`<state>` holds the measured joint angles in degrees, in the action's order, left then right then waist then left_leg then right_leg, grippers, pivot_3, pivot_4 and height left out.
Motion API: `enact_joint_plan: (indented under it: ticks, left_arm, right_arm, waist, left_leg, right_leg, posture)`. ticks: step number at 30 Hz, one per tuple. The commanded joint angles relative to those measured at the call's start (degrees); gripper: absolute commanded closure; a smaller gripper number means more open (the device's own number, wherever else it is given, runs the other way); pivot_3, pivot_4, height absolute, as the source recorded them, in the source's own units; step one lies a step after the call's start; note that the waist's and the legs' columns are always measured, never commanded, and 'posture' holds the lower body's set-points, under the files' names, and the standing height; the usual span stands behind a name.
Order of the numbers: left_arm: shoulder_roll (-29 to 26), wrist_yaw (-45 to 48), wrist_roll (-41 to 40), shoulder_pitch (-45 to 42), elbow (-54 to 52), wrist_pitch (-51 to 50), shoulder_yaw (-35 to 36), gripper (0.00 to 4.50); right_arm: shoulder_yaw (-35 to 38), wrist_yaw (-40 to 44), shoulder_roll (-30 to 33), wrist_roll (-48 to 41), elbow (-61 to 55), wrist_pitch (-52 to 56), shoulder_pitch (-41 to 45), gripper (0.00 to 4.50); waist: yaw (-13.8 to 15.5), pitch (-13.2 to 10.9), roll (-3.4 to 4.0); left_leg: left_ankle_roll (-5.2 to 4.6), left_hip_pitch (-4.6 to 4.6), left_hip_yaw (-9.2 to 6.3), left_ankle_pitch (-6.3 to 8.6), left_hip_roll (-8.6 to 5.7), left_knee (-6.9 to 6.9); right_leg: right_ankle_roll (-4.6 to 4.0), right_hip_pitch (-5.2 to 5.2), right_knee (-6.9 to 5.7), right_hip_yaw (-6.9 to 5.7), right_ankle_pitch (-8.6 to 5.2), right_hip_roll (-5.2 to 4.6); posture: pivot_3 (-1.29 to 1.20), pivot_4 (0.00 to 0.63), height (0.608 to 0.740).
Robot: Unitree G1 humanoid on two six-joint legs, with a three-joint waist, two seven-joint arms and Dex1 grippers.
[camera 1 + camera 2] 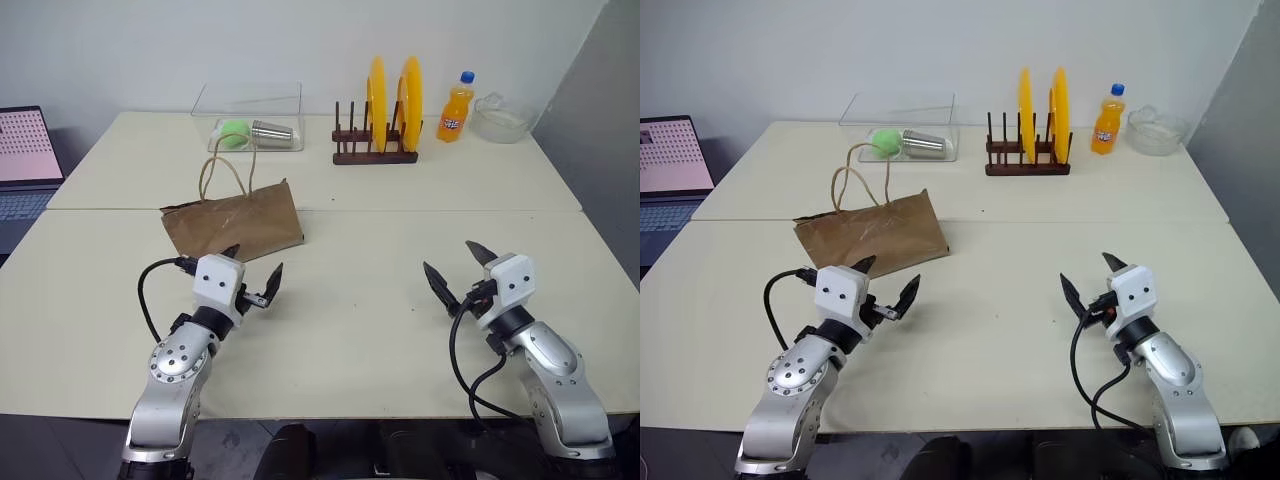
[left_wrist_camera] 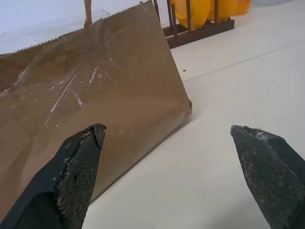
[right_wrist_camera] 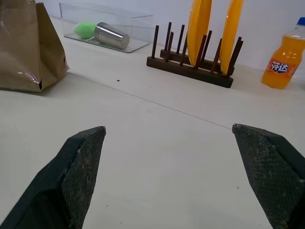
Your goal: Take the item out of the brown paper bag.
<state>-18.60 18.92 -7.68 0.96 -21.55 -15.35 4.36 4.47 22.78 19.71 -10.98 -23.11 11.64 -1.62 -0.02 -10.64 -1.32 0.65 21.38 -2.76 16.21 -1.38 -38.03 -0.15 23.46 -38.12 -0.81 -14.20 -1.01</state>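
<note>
My left gripper will take hold of one tan cord handle (image 1: 252, 166) next. The paper bag (image 1: 235, 222) is standing upright on the tabletop, and its cord handles loop up above its opening.
The brown paper bag (image 1: 235, 222) stands upright on the cream table (image 1: 350, 300), left of centre, its two cord handles looping up above its opening. My left gripper (image 1: 253, 273) hovers open just in front of the bag's near edge, close to its right corner, with nothing between the fingers. In the left wrist view the creased bag (image 2: 86, 105) stands just ahead of the spread fingers (image 2: 78, 167). My right gripper (image 1: 460, 268) is open over bare table at the right, well apart from the bag. The item is hidden.
Along the back of the table stand a clear plastic box (image 1: 250, 118) with a green ball and a metal cup, a wooden rack (image 1: 375, 150) holding two yellow plates, an orange soda bottle (image 1: 456, 108) and a glass bowl (image 1: 500, 120). A laptop (image 1: 25, 160) sits at the far left.
</note>
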Motion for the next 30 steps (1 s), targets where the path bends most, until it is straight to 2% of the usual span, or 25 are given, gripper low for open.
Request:
enact_joint_plan:
  ticks: [1, 15, 25, 30]
  left_arm:
    - [-0.4, 0.9, -0.9, -0.7, -2.0, 0.5, 0.1, 0.02]
    - [-1.0, 0.0, 1.0, 0.6, -3.7, 0.6, -0.3, 0.02]
    - [-0.4, -1.8, 0.0, 1.3, -5.7, -4.0, 1.5, 0.02]
    - [-0.8, -0.3, -0.9, 3.5, -7.2, -2.4, 2.0, 0.02]
  right_arm:
    - [0.8, 0.4, 0.2, -1.2, -1.2, -0.5, 0.5, 0.0]
    - [-0.5, 3.5, 0.8, -1.9, -2.6, -2.2, -1.7, 0.0]
    - [-5.1, 10.9, 4.6, -3.6, -4.8, -1.6, -3.2, 0.0]
    - [-6.6, 12.8, 5.8, -4.0, -4.9, -2.0, -2.2, 0.0]
  waist:
    - [0.0, 0.0, 0.0]
    - [0.0, 0.0, 0.0]
    - [0.0, 0.0, 0.0]
    - [-0.1, 0.0, 0.0]
  left_leg:
    - [0.0, 0.0, 0.0, 0.0, 0.0, 0.0]
    - [0.0, -0.01, 0.0, 0.0, 0.0, 0.0]
    - [0.0, -0.01, -0.02, 0.0, 0.0, 0.0]
    - [0.0, -0.01, -0.01, 0.0, 0.0, 0.0]
  right_leg:
    - [0.0, 0.0, 0.0, 0.0, 0.0, 0.0]
    - [0.0, -0.01, 0.01, 0.0, 0.0, 0.0]
    - [0.0, -0.01, 0.01, -0.01, 0.0, 0.0]
    - [0.0, -0.03, 0.04, -0.02, 0.0, 0.0]
  posture:
    - [0.0, 0.15, 0.74]
    - [0.0, 0.15, 0.74]
    - [0.0, 0.15, 0.74]
    - [0.0, 0.15, 0.74]
